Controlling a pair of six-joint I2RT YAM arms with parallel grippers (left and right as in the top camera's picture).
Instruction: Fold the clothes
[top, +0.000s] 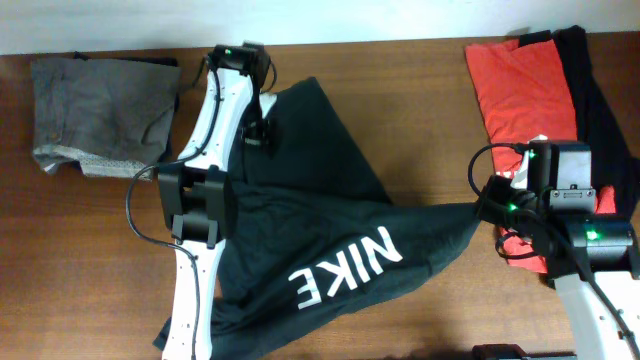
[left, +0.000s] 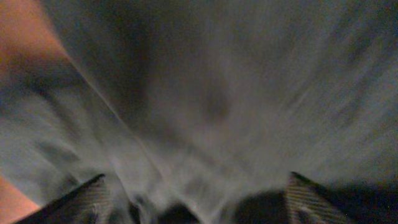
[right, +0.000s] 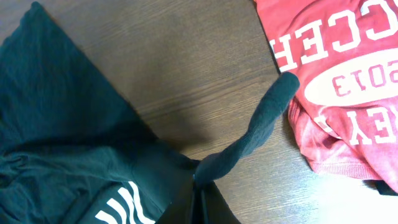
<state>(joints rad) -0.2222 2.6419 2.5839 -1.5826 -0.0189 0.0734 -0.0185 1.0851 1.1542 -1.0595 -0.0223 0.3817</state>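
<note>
I need to stretch the T-shirt flat for folding, so I should next grab the black T-shirt (top: 310, 215) by its upper part's edge (top: 268, 108) with my left gripper, away from my right gripper's corner of the T-shirt.
The black T-shirt (top: 310, 215) with white NIKE letters (top: 345, 265) lies spread and rumpled across the middle of the table. My left gripper (top: 258, 132) is low over its upper part. In the left wrist view the fingers (left: 202, 208) stand wide apart with blurred dark cloth (left: 217, 93) filling the frame. My right gripper (top: 483, 205) is shut on the shirt's right corner (right: 200, 185), and a twisted end of cloth (right: 270, 109) pokes past the fingers. The shirt is pulled taut toward it. The red white-printed shirt (top: 520, 80) lies at the back right and also shows in the right wrist view (right: 348, 74). Another black shirt (top: 600, 100) lies beside it.
A folded grey-brown garment with a pale hem (top: 95, 115) lies at the back left. The left arm (top: 200, 210) lies along the shirt's left side. Bare wooden table (top: 425, 110) shows between the black shirt and the red one.
</note>
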